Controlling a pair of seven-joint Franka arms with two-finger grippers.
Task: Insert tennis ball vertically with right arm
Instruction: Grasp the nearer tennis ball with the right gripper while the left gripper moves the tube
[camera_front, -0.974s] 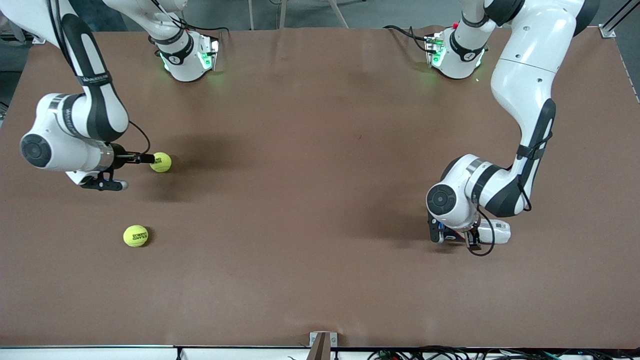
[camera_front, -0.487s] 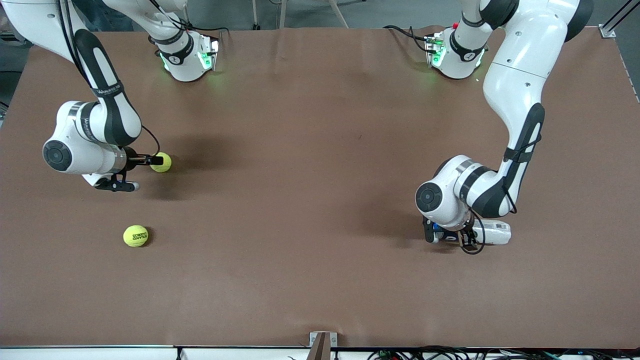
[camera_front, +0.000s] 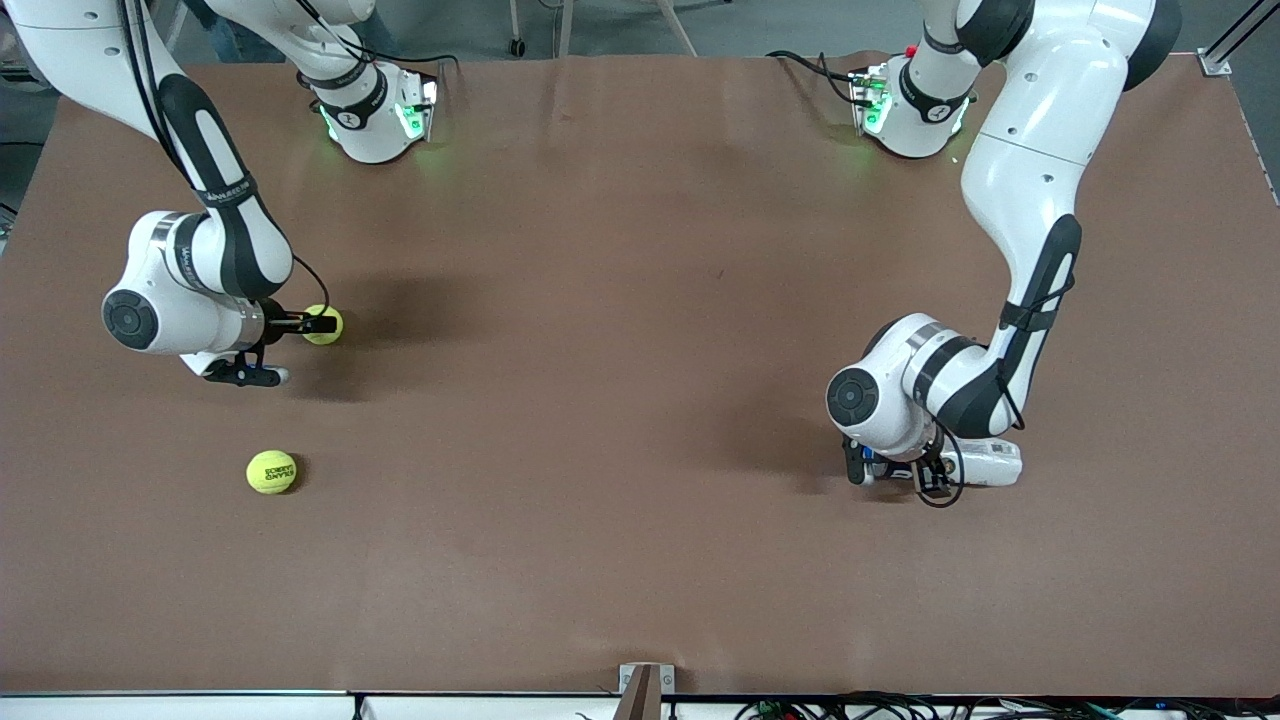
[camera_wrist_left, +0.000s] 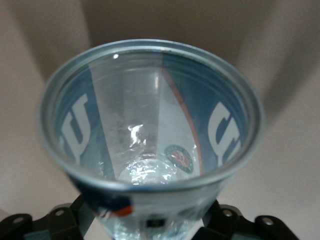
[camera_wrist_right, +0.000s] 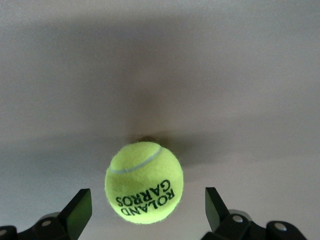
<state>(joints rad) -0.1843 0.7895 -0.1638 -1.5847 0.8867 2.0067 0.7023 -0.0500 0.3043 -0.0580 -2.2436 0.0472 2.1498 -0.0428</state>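
The robot's right gripper should reach the tennis ball and grab it by its round middle (camera_front: 323, 324), so that it can put the ball vertically into the clear tube (camera_front: 986, 462).
A yellow tennis ball (camera_front: 326, 325) (camera_wrist_right: 144, 182) lies on the brown table toward the right arm's end. My right gripper (camera_front: 282, 350) (camera_wrist_right: 147, 212) hangs over it, open, one finger on each side of the ball and neither touching it. A clear plastic tube with a blue label (camera_front: 985, 465) (camera_wrist_left: 150, 115) lies on the table toward the left arm's end. My left gripper (camera_front: 898, 472) (camera_wrist_left: 149, 220) is low at the tube, jaws straddling it near its closed end with a small gap. The left wrist view looks into its open mouth, which holds nothing.
A second tennis ball (camera_front: 271, 471) rests nearer the front camera than the first. Both arm bases (camera_front: 370, 120) (camera_front: 910, 110) stand at the table's back edge. A small bracket (camera_front: 640, 688) marks the table's front edge.
The right arm has shifted toward the ball, bringing its open fingers around it. The left gripper's jaws have narrowed round the tube, and the left arm has moved slightly.
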